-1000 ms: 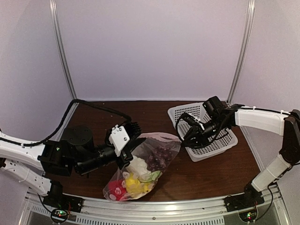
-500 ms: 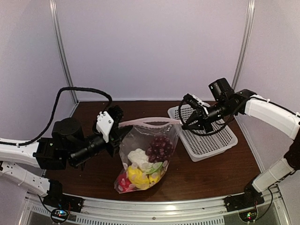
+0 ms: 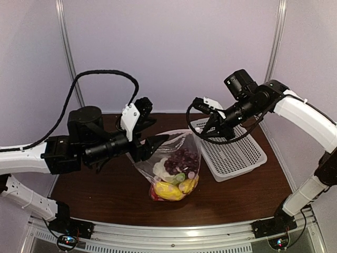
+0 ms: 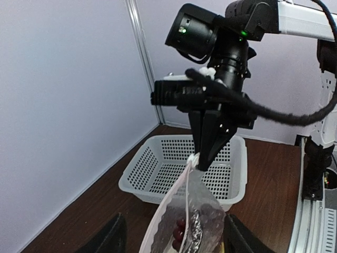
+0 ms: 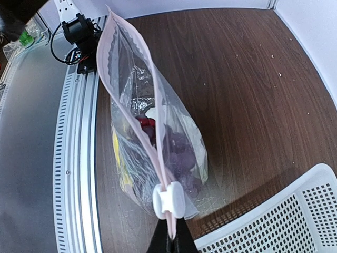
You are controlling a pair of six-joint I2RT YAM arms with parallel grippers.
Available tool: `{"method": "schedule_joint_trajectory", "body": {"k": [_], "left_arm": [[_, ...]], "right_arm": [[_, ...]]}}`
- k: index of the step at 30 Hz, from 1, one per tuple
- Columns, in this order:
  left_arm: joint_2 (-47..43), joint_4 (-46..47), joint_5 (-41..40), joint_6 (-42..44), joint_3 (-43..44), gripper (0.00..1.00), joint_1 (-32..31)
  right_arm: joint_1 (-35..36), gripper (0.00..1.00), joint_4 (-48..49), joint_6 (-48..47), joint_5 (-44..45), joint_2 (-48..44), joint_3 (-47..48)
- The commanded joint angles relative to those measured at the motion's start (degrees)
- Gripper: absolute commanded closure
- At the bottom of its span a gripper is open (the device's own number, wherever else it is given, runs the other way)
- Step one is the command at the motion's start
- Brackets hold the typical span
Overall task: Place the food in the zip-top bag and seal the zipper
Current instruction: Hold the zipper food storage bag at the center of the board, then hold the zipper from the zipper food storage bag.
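Note:
I should next grip the white slider (image 3: 198, 130) (image 4: 193, 159) with my left gripper, beside my right gripper's hold. Then it can draw the slider along and seal the zipper.
The zip-top bag (image 3: 176, 163) hangs upright over the table, and the food shows through it: purple grapes (image 3: 182, 157), white cauliflower (image 3: 159, 168), yellow pieces (image 3: 169, 191) and a red piece (image 3: 154, 195). My right gripper (image 3: 203, 133) is shut on the end of the zipper (image 5: 141, 154), just behind a white slider (image 5: 169, 201). My left gripper (image 3: 156, 143) stands open at the bag's other top corner. In the left wrist view, its fingers (image 4: 113, 238) are spread either side of the bag (image 4: 195, 226) without touching it. The zipper strip (image 4: 168, 200) runs up to the right gripper's fingertips (image 4: 206, 153).
A white perforated basket (image 3: 239, 158) sits at the right of the brown table (image 3: 105, 184), just behind the bag, and it shows in the right wrist view as basket (image 5: 295, 221). The metal front rail (image 5: 79, 158) runs along the near edge. Grey walls enclose the back and sides.
Both arms have risen and the bag has come up from lying on the table to hanging. My left gripper has opened and let go of the bag's edge; the right stays shut.

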Motion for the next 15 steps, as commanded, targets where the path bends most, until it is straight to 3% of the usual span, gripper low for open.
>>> {"method": "schedule_joint_trajectory", "body": {"k": [1, 8, 15], "left_arm": [[8.3, -5.91, 9.22, -1.34, 11.33, 0.36, 0.1], [18.99, -8.72, 19.26, -3.18, 20.2, 0.39, 1.57], [21.29, -0.59, 28.01, -5.99, 19.36, 0.41, 5.25]], "right_arm": [[0.45, 1.0, -7.74, -0.87, 5.51, 0.31, 4.45], [0.64, 1.0, -13.1, -3.49, 4.09, -0.46, 7.35], [0.77, 1.0, -13.39, -6.24, 1.54, -3.24, 5.08]]}}
